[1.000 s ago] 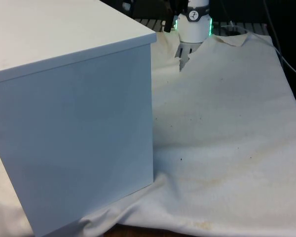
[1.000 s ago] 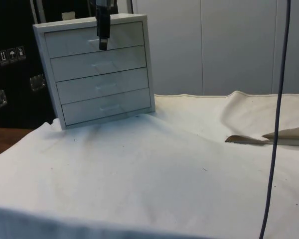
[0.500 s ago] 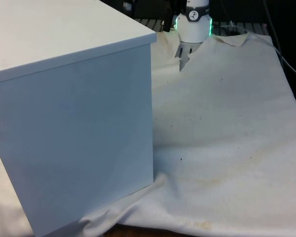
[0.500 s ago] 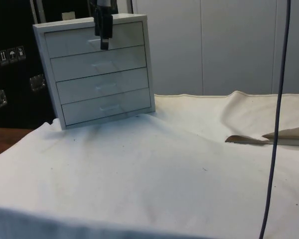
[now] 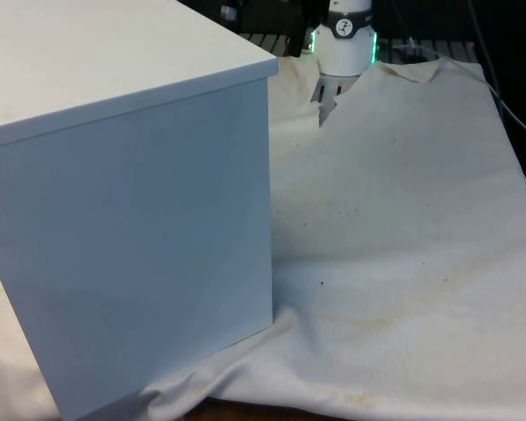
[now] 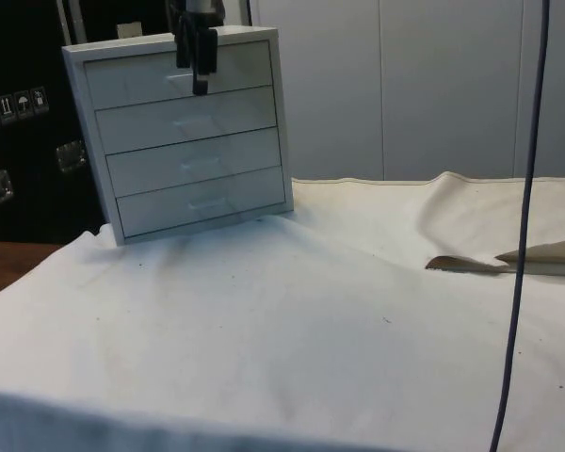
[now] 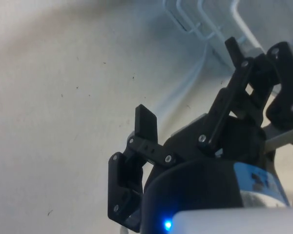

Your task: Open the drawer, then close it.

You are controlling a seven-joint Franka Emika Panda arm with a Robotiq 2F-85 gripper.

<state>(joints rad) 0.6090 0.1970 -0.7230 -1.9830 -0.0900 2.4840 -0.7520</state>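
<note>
My gripper grips the drawer's white handle next, to pull open and then close the top drawer (image 7: 272, 24).
A white chest of drawers (image 6: 193, 141) with four stacked drawers stands at the far left of the side view, all fronts flush. My black gripper (image 6: 197, 83) hangs in front of the top drawer (image 6: 240, 64), at its small handle; contact cannot be judged. In the wrist view the gripper (image 7: 190, 85) is open, its fingers (image 7: 146, 124) spread wide with nothing between them, and the drawer handles (image 7: 188, 22) lie beyond the fingertips. In the front view the chest (image 5: 123, 219) turns a plain panel to the camera.
The white cloth (image 6: 292, 339) is wrinkled, with a turned-up fold (image 6: 494, 262) at the side view's right. A dark cable (image 6: 525, 235) hangs down there. The robot's base (image 5: 343, 44) stands behind the chest's corner in the front view.
In the side view the gripper's fingers have spread apart at the top drawer's handle, and the gripper has stayed at about the same height. The drawers have not moved.
</note>
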